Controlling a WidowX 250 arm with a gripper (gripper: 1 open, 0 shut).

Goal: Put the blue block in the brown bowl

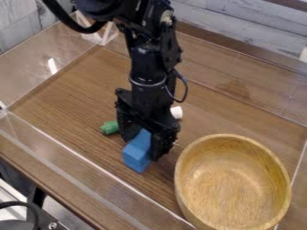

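Observation:
The blue block should go into the brown bowl (pixel 232 183), so my gripper should next grab it by one of the ends of the blue block (pixel 139 154).
The blue block (pixel 139 154) lies on the wooden table, near the front, left of the brown bowl (pixel 232 183). My gripper (pixel 146 135) points straight down and stands open, its dark fingers (pixel 125 128) straddling the block's upper end on either side, low over the table. The jaws are not closed on the block. The bowl is wide, shallow, light wood, and has nothing in it. Part of the block's far end is hidden behind the fingers.
A green-and-white marker (pixel 110 128) lies just behind the gripper, mostly hidden, its green end showing at the left and its white end at the right. Clear plastic walls (pixel 48 63) fence the table on the left and front. The table edge runs close below the bowl.

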